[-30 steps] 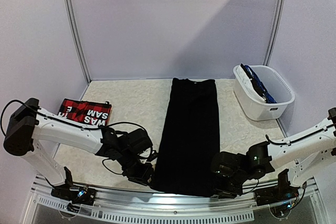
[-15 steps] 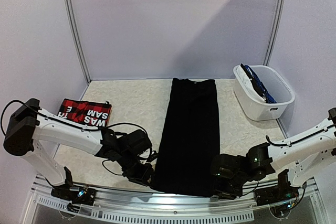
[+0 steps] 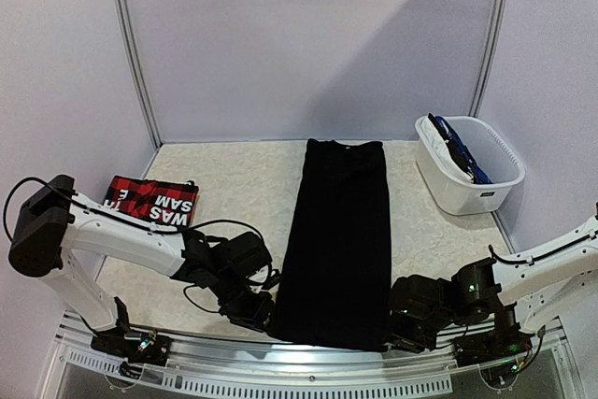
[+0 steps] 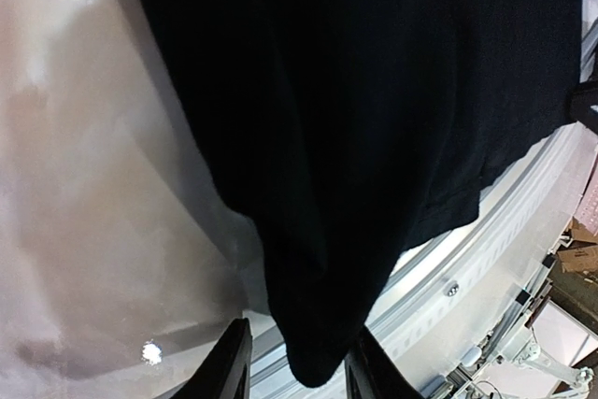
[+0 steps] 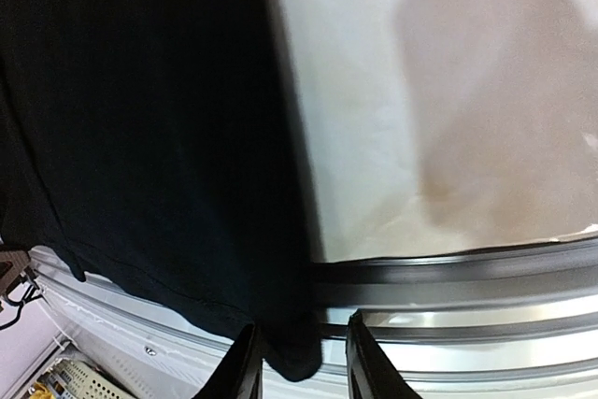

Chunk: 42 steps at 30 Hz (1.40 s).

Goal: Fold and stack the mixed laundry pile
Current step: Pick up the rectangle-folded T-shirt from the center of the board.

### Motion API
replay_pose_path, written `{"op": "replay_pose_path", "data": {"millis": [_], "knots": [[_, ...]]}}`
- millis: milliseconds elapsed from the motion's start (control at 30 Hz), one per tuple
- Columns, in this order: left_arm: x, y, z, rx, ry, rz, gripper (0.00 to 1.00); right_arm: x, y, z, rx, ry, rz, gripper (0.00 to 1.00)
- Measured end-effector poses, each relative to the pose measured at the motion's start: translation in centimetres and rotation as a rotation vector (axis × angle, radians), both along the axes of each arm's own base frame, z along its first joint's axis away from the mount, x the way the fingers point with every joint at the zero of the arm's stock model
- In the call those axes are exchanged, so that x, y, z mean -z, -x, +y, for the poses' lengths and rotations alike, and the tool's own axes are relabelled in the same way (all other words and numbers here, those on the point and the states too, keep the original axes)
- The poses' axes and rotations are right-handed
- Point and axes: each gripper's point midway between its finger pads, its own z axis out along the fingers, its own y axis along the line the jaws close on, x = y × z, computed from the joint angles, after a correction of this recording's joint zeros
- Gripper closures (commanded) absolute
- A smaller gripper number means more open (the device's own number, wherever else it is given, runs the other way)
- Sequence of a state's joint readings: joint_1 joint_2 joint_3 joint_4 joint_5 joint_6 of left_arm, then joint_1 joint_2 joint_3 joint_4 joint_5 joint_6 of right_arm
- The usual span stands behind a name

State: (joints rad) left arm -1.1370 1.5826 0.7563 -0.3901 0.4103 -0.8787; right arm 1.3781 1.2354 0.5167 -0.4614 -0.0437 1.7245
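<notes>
My left gripper grabs the black garment (image 3: pixel 336 240) by its near corner next, opposite my right gripper's corner, to fold the garment's near end over evenly.
A long plain black garment (image 3: pixel 336 240) lies flat down the middle of the table, from the back to the front edge. My left gripper (image 3: pixel 257 310) is at its near left corner. In the left wrist view that corner (image 4: pixel 374 137) reaches in between the fingers of the left gripper (image 4: pixel 297 362), which stand apart with a gap on the left side. My right gripper (image 3: pixel 397 334) is at the near right corner. There the cloth (image 5: pixel 140 137) lies against the left finger of the right gripper (image 5: pixel 299 362), with open space to the right finger. A folded red-black plaid garment (image 3: pixel 151 201) with white lettering lies at the left.
A white plastic basket (image 3: pixel 467 195) stands at the back right with a blue garment (image 3: pixel 460 154) in it. A metal rail (image 3: pixel 280 362) runs along the table's front edge, just under both grippers. White walls close in the back and sides.
The right arm has shifted slightly to the right along the front edge. Both grippers have narrowed a little. The black garment and left arm stay put.
</notes>
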Motion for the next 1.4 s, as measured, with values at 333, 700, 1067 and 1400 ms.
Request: {"op": "replay_pose_path", "data": {"millis": [333,700,1067,1400], "knots": [[0.17,-0.05,-0.08,0.0,0.0,0.0,0.67,0.31,0.1,0.82,-0.022,0.005,0.007,0.97],[-0.05,-0.34,-0.74,-0.01,0.028,-0.008,0.55,0.27,0.26,0.38,-0.04,0.028,0.009,1.0],[-0.05,-0.69,-0.36,-0.047,0.04,-0.033,0.55,0.35,0.34,0.46,-0.064,0.055,0.011,1.0],[0.33,-0.86,-0.85,-0.06,0.058,-0.031,0.8,0.34,0.42,0.65,-0.073,0.064,0.017,1.0]]}}
